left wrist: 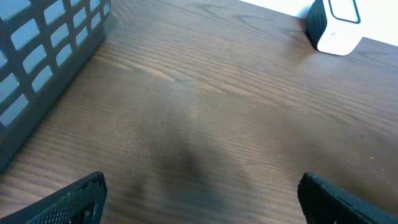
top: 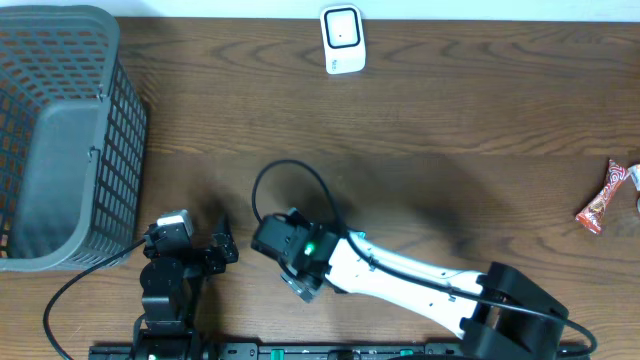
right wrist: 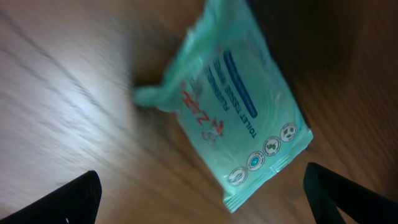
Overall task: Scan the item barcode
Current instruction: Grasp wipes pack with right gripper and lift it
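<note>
My right gripper will next grab the teal tissue packet (right wrist: 239, 102) across its sides, leaving its bottom uncovered for the barcode scanner.
The item, a teal tissue packet (right wrist: 239, 102), lies flat on the wooden table in the right wrist view with its printed face up; no barcode shows on that face. My right gripper (right wrist: 202, 199) hangs open just above it, its dark fingertips (right wrist: 74, 199) wide on either side and nothing between them. From overhead the right gripper (top: 290, 248) covers the packet. The white barcode scanner (top: 342, 38) stands at the table's far edge and also shows in the left wrist view (left wrist: 336, 25). My left gripper (left wrist: 202, 199) is open over bare wood near the front edge (top: 220, 243).
A dark mesh basket (top: 60, 140) fills the far left, and its wall (left wrist: 43, 56) shows in the left wrist view. A red candy wrapper (top: 603, 197) lies at the right edge. A black cable (top: 265, 185) loops over the table behind the right wrist.
</note>
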Available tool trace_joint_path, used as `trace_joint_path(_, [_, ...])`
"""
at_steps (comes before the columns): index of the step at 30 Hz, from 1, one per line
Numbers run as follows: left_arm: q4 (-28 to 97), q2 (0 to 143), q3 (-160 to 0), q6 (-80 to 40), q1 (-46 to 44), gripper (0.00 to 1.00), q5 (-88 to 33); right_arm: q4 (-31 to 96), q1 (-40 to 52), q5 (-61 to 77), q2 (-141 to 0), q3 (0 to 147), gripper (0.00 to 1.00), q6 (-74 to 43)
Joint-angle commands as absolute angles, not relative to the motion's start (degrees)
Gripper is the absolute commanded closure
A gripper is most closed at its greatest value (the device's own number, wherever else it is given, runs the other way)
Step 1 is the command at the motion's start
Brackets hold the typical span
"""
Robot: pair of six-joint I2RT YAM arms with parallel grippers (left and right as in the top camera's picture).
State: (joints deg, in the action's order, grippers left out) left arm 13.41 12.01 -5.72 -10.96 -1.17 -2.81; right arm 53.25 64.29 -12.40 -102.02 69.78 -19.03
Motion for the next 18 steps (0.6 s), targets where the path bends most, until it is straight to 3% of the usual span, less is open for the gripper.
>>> trace_joint_path(1, [13.85,11.97,-4.29,-11.46,-0.93,0.02,-2.28,50.68,64.82,-18.87,-102.89,63.53,0.01,-15.09])
trace_joint_path(14, [13.85,11.97,-4.29,-11.49,-0.93,0.02,-2.28,36.56,64.79,-25.67,-104.53,57.21,0.04,-0.01])
trace_joint_path(16, [13.85,11.97,-4.29,-11.46,-0.93,0.02,-2.28,36.42,64.69,-26.76,-105.49,57.21,0.09,1.02])
trace_joint_path(18, [13.85,11.97,-4.27,-11.46,-0.93,0.02,-2.28,36.60,64.55,-26.72,-106.69,57.21,0.21,1.43])
